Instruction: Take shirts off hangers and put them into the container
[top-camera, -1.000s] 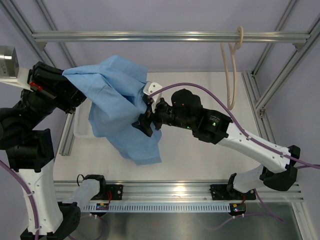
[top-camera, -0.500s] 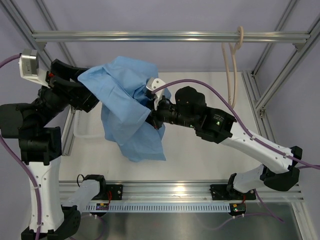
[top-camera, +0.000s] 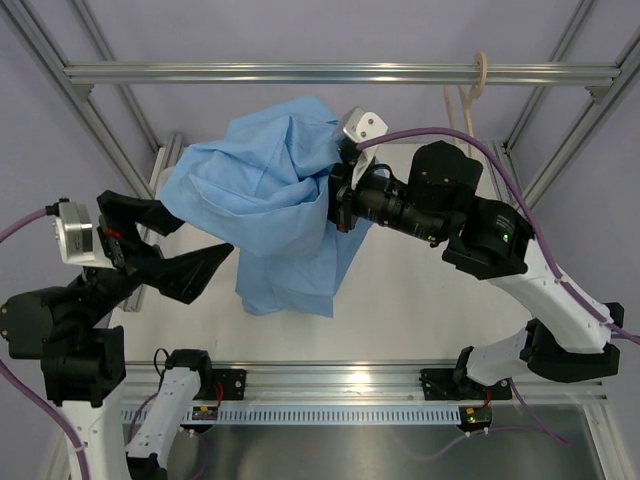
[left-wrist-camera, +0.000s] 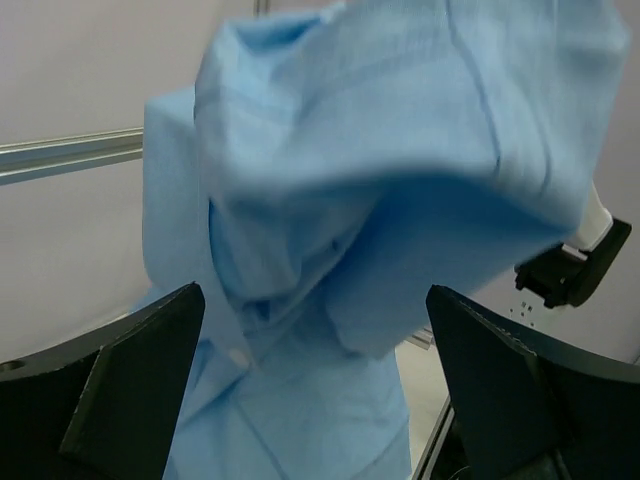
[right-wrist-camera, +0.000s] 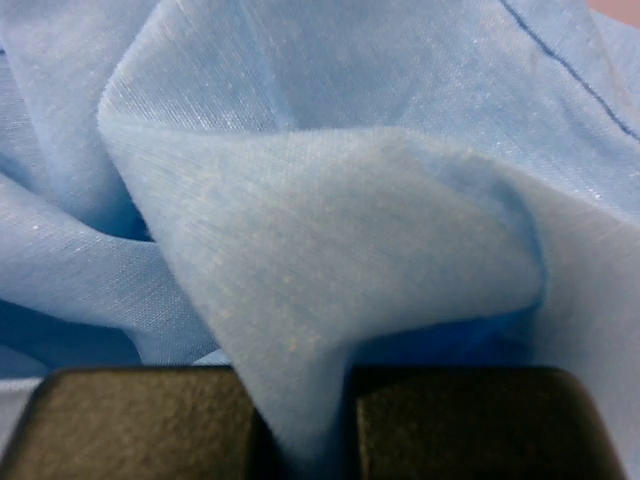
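My left gripper should next grab the shirt's free bunched side (top-camera: 207, 199) (left-wrist-camera: 334, 165), opposite my right gripper. Then the shirt can be taken over and into the container.
The light blue shirt (top-camera: 280, 200) hangs bunched in the air over the left half of the table, off the hanger. My right gripper (top-camera: 337, 190) is shut on a fold at its upper right edge; in the right wrist view the cloth (right-wrist-camera: 330, 250) is pinched between the pads (right-wrist-camera: 140, 420). My left gripper (top-camera: 185, 245) stands open and empty, low and left of the shirt and apart from it; its fingers (left-wrist-camera: 130, 380) frame the shirt (left-wrist-camera: 380, 180). The cream hanger (top-camera: 463, 110) hangs bare on the top bar. I cannot make out the container behind the shirt and left arm.
Silver frame bars run across the back (top-camera: 340, 73) and slant down both sides. A slotted rail (top-camera: 330, 412) and the two arm bases sit at the near edge. Bare white table (top-camera: 420, 300) shows under the right arm.
The left gripper opened, let go of the shirt and dropped back to the lower left. The right gripper shut on the shirt and lifted it up and toward the back.
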